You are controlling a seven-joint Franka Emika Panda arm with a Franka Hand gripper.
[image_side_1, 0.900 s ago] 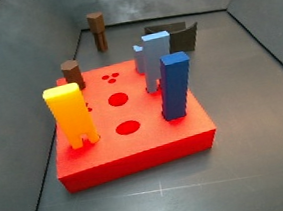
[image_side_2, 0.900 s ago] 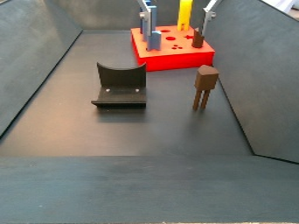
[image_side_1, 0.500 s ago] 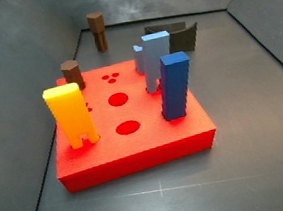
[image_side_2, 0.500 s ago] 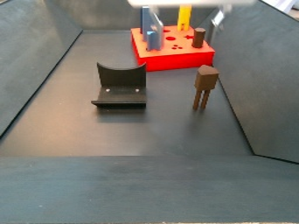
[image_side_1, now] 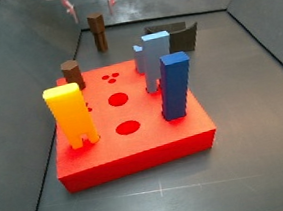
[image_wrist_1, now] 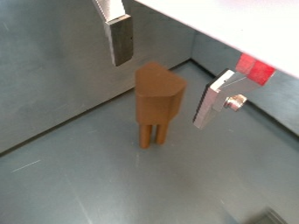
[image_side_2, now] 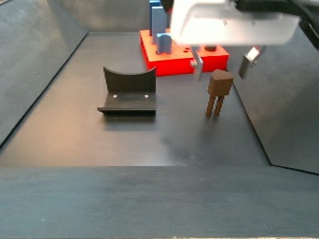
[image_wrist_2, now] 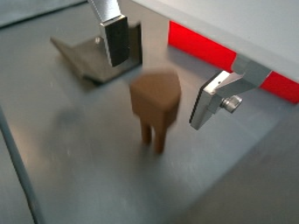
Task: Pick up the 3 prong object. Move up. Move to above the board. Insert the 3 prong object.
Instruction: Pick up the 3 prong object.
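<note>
The gripper grabs the 3 prong object by its thick upper body [image_side_1: 96, 24] next, leaving its thin legs free to go into the board [image_side_1: 136, 139].
The 3 prong object [image_side_2: 218, 93] is a slim brown post standing upright on the grey floor, away from the board; its thin legs show in a wrist view [image_wrist_1: 156, 107] and it is blurred in the other [image_wrist_2: 155, 102]. My gripper [image_side_2: 226, 62] hovers just over its top, open, with one silver finger on each side [image_wrist_1: 119, 39] and a gap to the post on both. A side view shows the gripper [image_side_1: 90, 1] at the top edge, above the post [image_side_1: 97, 30]. The red board [image_side_1: 136, 139] lies nearer that camera.
On the board stand a yellow block [image_side_1: 70, 114], three blue blocks [image_side_1: 175, 84], and a stubby brown peg [image_side_1: 72, 75]. The dark fixture [image_side_2: 127, 91] sits on the floor beside the post. Grey walls enclose the floor on all sides.
The gripper has come into the side views and moved down over the 3 prong object. The post, the board and the blocks have not moved.
</note>
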